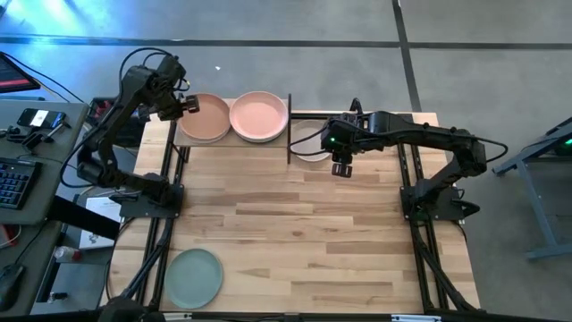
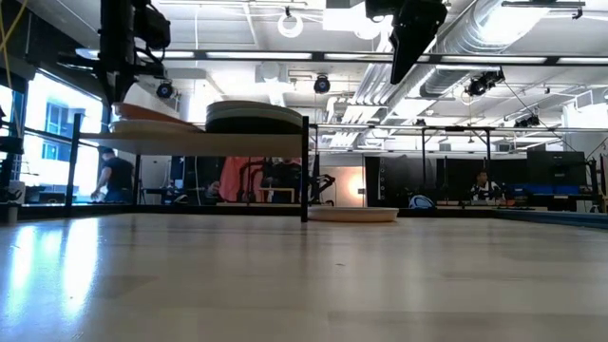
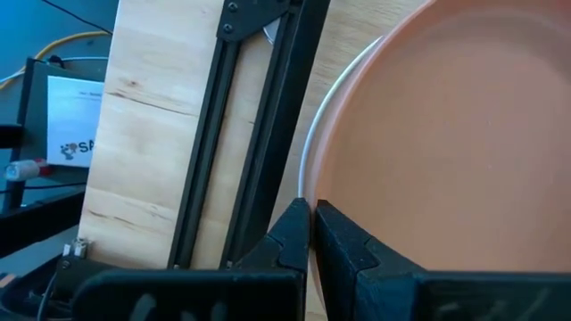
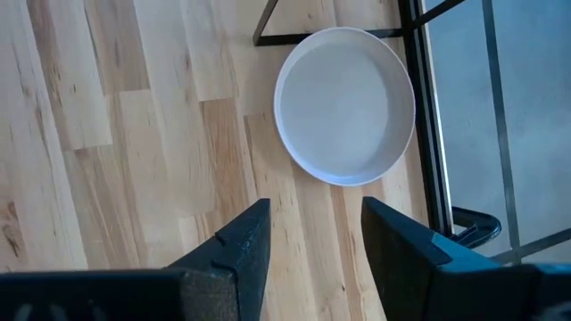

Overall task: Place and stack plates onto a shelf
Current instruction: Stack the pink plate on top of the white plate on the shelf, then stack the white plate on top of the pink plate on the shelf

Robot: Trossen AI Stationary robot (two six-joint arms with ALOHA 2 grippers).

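Observation:
My left gripper holds the terracotta plate over the white rim beneath the plate, so it should let go of the plate.
The shelf (image 2: pixel 237 142) stands at the table's far left, with two stacks of plates on its board. A pink plate (image 1: pixel 259 116) tops the right stack. On the left stack lies a terracotta plate (image 1: pixel 207 118), and my left gripper (image 1: pixel 183 105) is shut on its left side. In the left wrist view a white rim (image 3: pixel 314 143) shows under this plate. A white plate (image 4: pixel 345 105) rests flat on the table just right of the shelf. My right gripper (image 4: pixel 312 232) hangs open above the table, near this plate. A sage green plate (image 1: pixel 194 277) lies near the table's near left corner. My left gripper pinches the terracotta plate's rim (image 3: pixel 332 192) on its left side between both fingers, which come in from the table's left. The rest of the plate lies over the left stack on the shelf. In the low view the held side (image 2: pixel 142 103) looks slightly raised.
The shelf's black uprights (image 1: pixel 289 134) stand between the pink plate and the white plate. Black frame rails (image 1: pixel 413 179) run along both sides of the table. The middle of the wood tabletop (image 1: pixel 295 233) lies bare. A desk with a keyboard (image 1: pixel 13 183) sits off the left edge.

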